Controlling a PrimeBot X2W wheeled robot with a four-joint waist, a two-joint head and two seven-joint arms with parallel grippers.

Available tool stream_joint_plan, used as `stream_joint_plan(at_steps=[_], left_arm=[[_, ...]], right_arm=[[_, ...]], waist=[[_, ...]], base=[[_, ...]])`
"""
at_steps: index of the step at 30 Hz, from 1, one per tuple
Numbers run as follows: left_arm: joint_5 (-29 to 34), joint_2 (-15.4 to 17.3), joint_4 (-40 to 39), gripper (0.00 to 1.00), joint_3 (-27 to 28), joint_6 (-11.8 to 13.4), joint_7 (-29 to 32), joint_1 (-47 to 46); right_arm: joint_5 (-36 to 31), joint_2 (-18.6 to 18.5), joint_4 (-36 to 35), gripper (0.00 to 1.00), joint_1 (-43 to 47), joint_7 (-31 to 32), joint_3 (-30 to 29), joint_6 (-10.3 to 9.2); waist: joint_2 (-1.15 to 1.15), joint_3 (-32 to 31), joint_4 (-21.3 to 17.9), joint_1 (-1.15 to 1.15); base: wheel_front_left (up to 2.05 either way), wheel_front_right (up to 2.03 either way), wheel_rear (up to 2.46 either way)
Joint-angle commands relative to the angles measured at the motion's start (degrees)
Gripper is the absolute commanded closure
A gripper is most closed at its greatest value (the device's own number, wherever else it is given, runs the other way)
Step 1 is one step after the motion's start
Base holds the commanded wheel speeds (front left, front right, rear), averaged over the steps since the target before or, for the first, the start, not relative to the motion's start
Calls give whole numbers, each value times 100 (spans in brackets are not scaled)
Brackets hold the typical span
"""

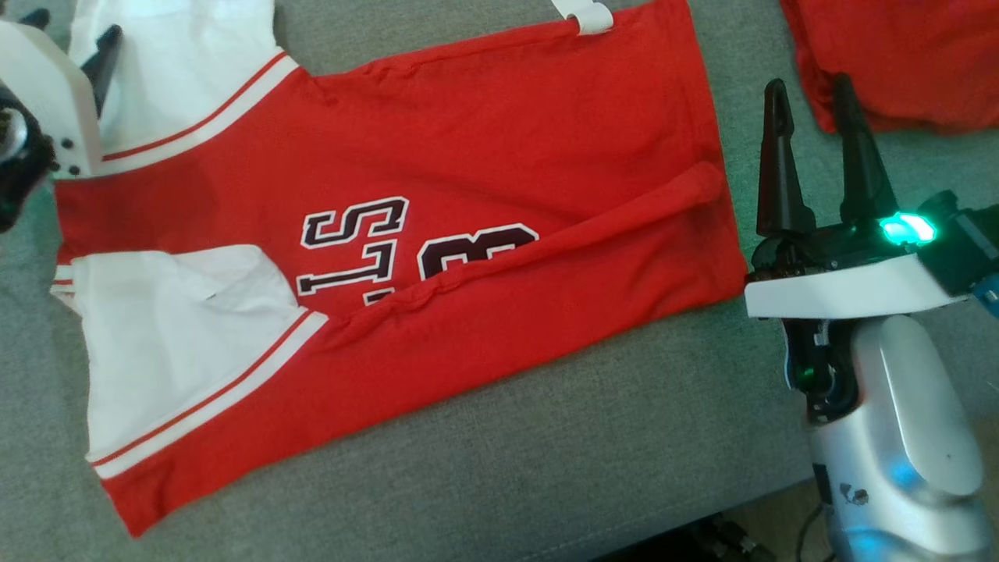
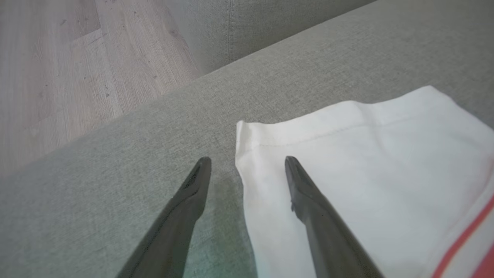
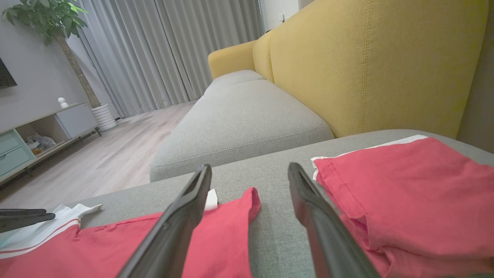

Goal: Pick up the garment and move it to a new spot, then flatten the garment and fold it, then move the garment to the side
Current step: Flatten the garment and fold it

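Observation:
My right gripper is going to grab the jersey by its red hem (image 1: 719,176) (image 3: 250,204) next. The jersey lies flat on the cushion, and that hem rises in a small fold.
The garment (image 1: 507,140) is a red jersey with white sleeves and dark lettering, lying spread on the grey sofa cushion (image 1: 546,468). Its near long edge is folded over part of the lettering. My left gripper (image 1: 78,22) is at the upper left by a white sleeve (image 2: 366,173). In the left wrist view it (image 2: 247,160) is open, one finger over the sleeve's edge and the other over bare cushion. My right gripper (image 1: 808,82) stands open just right of the jersey's hem, holding nothing. In the right wrist view it (image 3: 250,166) points across the hem corner (image 3: 239,208).
A second red garment (image 1: 897,55) lies folded at the far right, close to my right fingers (image 3: 405,193). A small white tag (image 1: 585,16) sits at the jersey's far edge. The cushion's front edge (image 1: 702,515) is near. Wooden floor (image 2: 58,77) lies left; a yellow backrest (image 3: 366,65) rises behind.

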Motion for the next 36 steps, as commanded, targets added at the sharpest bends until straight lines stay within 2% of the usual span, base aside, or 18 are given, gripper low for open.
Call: stream_joint_plan(at_steps=[1,13,14,15,16,19,23,27,28,36], left_arm=[[-61,318,-45,0,113,10,32,-363],[-518,384,-7,0,-459,10,364,-648],[-595,381,-29,16,-497,10,419,-646],[-685,378,-61,71,-532,10,474,-638],[-781,372,-112,100,-572,10,525,-625],[-1064,373,-344,100,-692,10,594,-586],[-1197,347,-522,100,-808,10,256,-599],[-1114,263,-636,100,-920,10,-434,-617],[-1114,263,-636,100,-920,10,-434,-617],[-749,-51,-963,100,-1039,35,-1943,-475]], right_arm=[[-1,-15,-231,0,-60,-6,95,19],[-106,-15,-391,0,-7,52,29,19],[-119,-15,-391,0,-6,54,-19,19],[-138,-15,-376,0,-4,57,-103,19],[-143,-15,-357,0,-7,58,-181,19],[-190,-15,-282,0,-30,88,-345,19],[-340,-15,-209,0,-97,211,-414,19],[-693,-15,-137,0,-237,556,-432,19],[-693,-15,-137,0,-237,556,-432,19],[-1324,-15,323,0,-762,1757,-686,19]], waist=[[0,37,-25,0],[0,253,-72,0],[0,259,-69,0],[0,262,-64,0],[0,260,-52,0],[0,222,17,0],[0,85,177,0],[0,-157,391,0],[0,-157,391,0],[0,-660,1081,0]], base=[[0,0,0],[0,0,0],[0,0,0],[0,0,0],[0,0,0],[0,0,0],[0,0,0],[0,0,0],[0,0,0],[0,0,0]])
